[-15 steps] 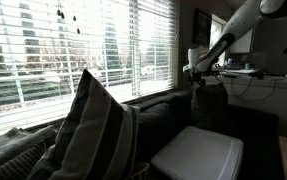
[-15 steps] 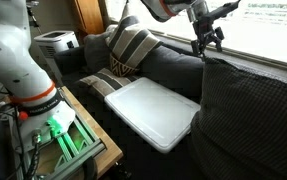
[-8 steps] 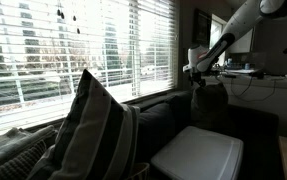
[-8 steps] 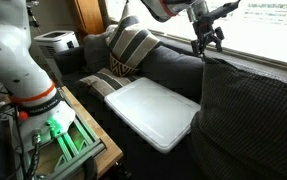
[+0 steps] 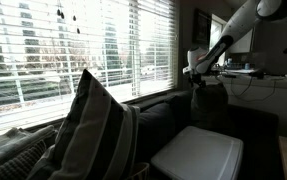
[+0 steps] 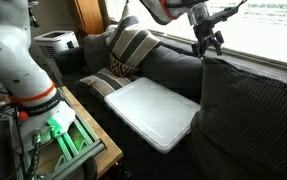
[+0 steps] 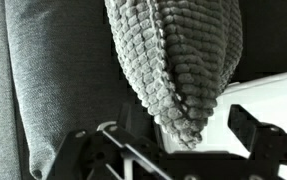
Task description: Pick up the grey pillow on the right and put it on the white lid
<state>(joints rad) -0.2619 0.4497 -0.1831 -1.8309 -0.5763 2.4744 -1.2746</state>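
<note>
My fingers are above the grey pillow's top corner (image 7: 187, 134) with the corner between them, so my gripper should go lower first and then close on it.
The grey pillow (image 6: 248, 115) stands on edge on the dark sofa, right of the white lid (image 6: 153, 108); it also shows in an exterior view (image 5: 209, 104). Its weave is knobbly in the wrist view (image 7: 173, 55). My gripper (image 6: 208, 42) hovers just above the pillow's top corner and shows in an exterior view (image 5: 196, 68). In the wrist view the gripper (image 7: 178, 125) is open, its fingers (image 7: 251, 125) stand wide on either side of the pillow's corner, not closed on it. The white lid lies flat on the seat (image 5: 198, 152) and shows past the pillow (image 7: 273, 92).
A large striped pillow (image 6: 131, 48) leans at the sofa's far end, close to the camera in an exterior view (image 5: 93, 130). The sofa back (image 7: 53, 80) runs beside the grey pillow. Window blinds (image 5: 113, 45) are behind. The robot's base (image 6: 34, 127) stands on a stand by the sofa.
The gripper has shifted very slightly above the pillow's corner; the pillow and lid have not moved.
</note>
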